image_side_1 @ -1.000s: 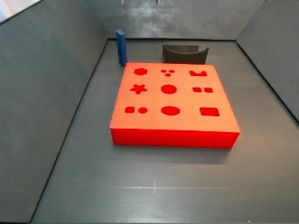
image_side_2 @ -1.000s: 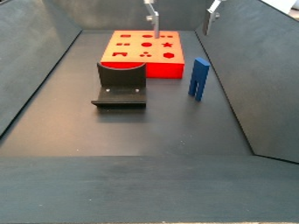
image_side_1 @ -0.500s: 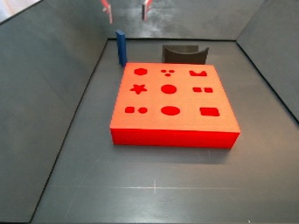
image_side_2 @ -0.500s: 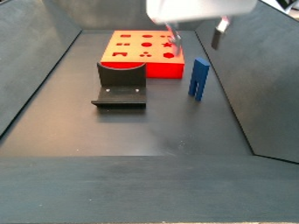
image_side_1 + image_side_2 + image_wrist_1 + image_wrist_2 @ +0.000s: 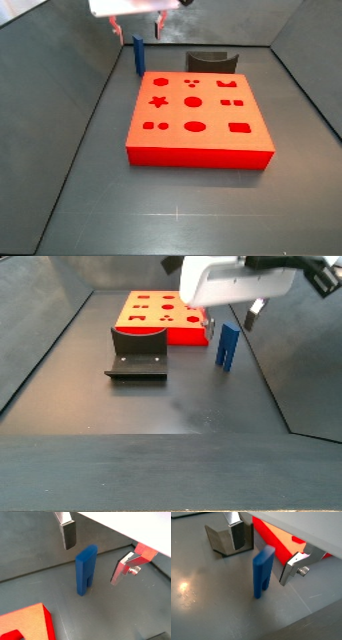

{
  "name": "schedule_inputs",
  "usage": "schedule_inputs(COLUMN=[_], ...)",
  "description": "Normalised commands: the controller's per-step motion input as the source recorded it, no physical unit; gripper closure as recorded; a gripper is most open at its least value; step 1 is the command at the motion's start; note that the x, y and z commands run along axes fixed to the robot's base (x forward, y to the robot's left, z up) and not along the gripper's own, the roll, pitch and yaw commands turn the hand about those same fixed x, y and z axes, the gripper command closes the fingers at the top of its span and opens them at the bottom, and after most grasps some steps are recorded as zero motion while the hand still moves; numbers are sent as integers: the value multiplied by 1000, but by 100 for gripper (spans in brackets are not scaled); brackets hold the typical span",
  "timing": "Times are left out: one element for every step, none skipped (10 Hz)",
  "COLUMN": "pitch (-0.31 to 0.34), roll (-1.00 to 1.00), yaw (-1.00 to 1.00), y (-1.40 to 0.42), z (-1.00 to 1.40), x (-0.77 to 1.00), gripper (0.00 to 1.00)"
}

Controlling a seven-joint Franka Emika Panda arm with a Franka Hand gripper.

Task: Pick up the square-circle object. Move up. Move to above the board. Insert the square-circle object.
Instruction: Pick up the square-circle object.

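My gripper is to grab the blue peg by its top end [image 5: 138,40] [image 5: 89,551] next, so its two prongs stay free to go into the red board.
The square-circle object is a slim blue peg standing upright on the dark floor, its two prongs down; it shows in both wrist views [image 5: 85,569] [image 5: 262,570] and in both side views [image 5: 136,52] [image 5: 229,346]. My gripper [image 5: 93,551] [image 5: 268,554] is open and hovers just above the peg, one finger on each side of its top, not touching it. In a side view the gripper [image 5: 138,25] sits above the peg. The board [image 5: 197,115] [image 5: 163,314] is a large flat red block with darker cut-out holes, lying beside the peg.
A dark grey curved holder [image 5: 210,60] [image 5: 138,352] stands on the floor near the board, also in a wrist view [image 5: 226,538]. Grey walls [image 5: 54,70] close in the floor on the sides, with the peg close to one wall.
My gripper has come down from the top of the scene and now hangs over the blue peg. The peg, board and holder have not moved.
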Motion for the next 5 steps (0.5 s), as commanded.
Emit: schedule_inputs(pitch=[-50, -46, -29, 0, 0], roll=[-16, -59, -77, 0, 0], yaw=[0, 0, 0, 0, 0], y=[0, 0, 51, 0, 0], z=[-357, -129, 0, 0, 0], x=[0, -17, -29, 0, 0], gripper=[0, 0, 0, 0, 100])
